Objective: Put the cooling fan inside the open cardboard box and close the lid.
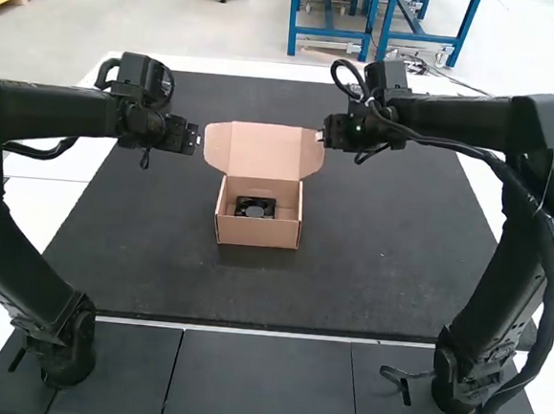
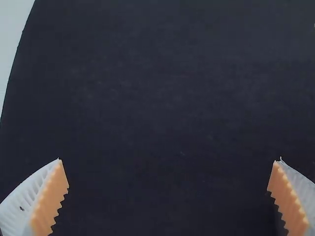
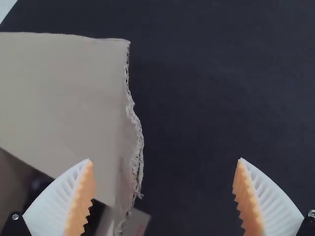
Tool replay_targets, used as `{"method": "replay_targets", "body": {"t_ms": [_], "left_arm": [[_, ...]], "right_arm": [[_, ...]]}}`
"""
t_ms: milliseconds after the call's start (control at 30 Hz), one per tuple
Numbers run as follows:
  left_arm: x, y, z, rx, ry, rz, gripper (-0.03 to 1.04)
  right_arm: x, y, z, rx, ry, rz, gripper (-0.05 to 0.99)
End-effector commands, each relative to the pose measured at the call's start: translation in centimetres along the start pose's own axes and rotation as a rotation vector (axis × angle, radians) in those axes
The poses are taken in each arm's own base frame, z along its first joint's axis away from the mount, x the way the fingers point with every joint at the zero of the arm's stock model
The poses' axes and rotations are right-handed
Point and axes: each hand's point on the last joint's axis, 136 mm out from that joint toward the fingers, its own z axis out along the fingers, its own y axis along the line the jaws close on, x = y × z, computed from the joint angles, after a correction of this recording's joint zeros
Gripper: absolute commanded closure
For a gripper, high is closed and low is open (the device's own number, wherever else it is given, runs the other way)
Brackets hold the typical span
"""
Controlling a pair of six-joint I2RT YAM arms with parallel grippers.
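Note:
My right gripper needs to close the box over the fan (image 1: 255,206), so next it should grab the lid flap by its torn edge (image 1: 322,155).
A small cardboard box (image 1: 258,223) stands open in the middle of the black mat, its lid (image 1: 261,150) tilted up and back. The black cooling fan (image 1: 255,206) lies inside it. My left gripper (image 1: 194,139) hovers just left of the lid's left edge; in the left wrist view its white ribbed fingers (image 2: 47,199) with orange pads stand wide open over bare mat. My right gripper (image 1: 327,131) hovers at the lid's right flap. In the right wrist view the right gripper (image 3: 162,201) is open, with the lid's torn edge (image 3: 133,123) beside one finger.
The black mat (image 1: 399,236) covers the table around the box. White table edges show at the far left and right. Both arm bases stand at the near corners.

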Motion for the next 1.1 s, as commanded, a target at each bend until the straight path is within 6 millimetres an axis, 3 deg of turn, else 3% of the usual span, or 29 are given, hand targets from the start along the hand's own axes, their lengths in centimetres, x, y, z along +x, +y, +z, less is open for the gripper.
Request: {"method": "replay_targets", "body": {"t_ms": [0,267,467,1067], "left_arm": [[-1.8,0.7,-0.1,-0.031,-0.040,-0.008,0.05],[-2.2,0.4,0.3,-0.027,-0.044,-0.002,0.05],[-2.5,0.4,0.2,-0.026,-0.047,0.000,0.05],[-2.4,0.3,0.3,-0.026,-0.047,0.003,0.05]], "right_arm": [[-1.9,0.8,-0.5,-0.031,-0.040,0.005,0.34],[-1.9,1.1,-0.9,-0.044,-0.011,0.016,0.49],[-0.3,1.1,-0.5,-0.052,0.060,0.036,0.49],[1.0,1.6,0.8,-0.092,0.108,0.069,0.48]]}}
